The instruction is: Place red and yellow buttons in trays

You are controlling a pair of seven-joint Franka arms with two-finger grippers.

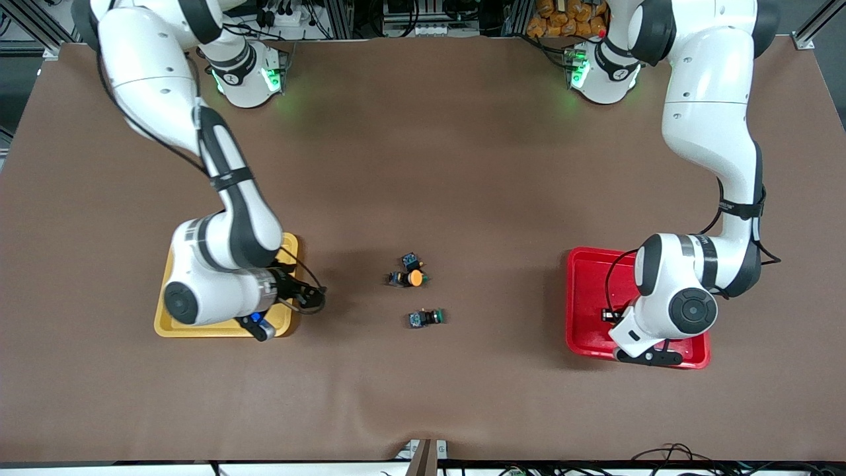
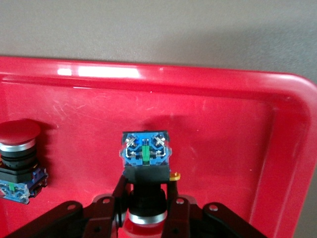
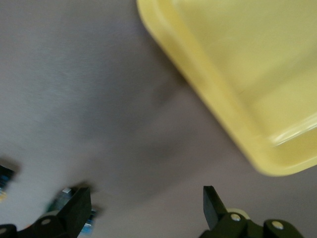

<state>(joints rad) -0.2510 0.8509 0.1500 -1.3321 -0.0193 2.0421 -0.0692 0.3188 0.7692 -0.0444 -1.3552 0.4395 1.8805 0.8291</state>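
Note:
The red button lies low inside the red tray's rim and would stay there, so it is now time for my left gripper to open.
My left gripper is shut on a red button, gripped round its black neck, with the blue end pointing away and the red cap nearest the wrist. It is over the red tray. A second red button lies in that tray. In the front view the left wrist hides the gripper over the red tray. My right gripper is open with nothing between its fingers, over bare table beside the yellow tray. A yellow button lies mid-table.
Two more switches lie by the yellow button: one with a blue-black body touching it, and a green-capped one nearer the front camera. The yellow tray's rim runs close to the right gripper.

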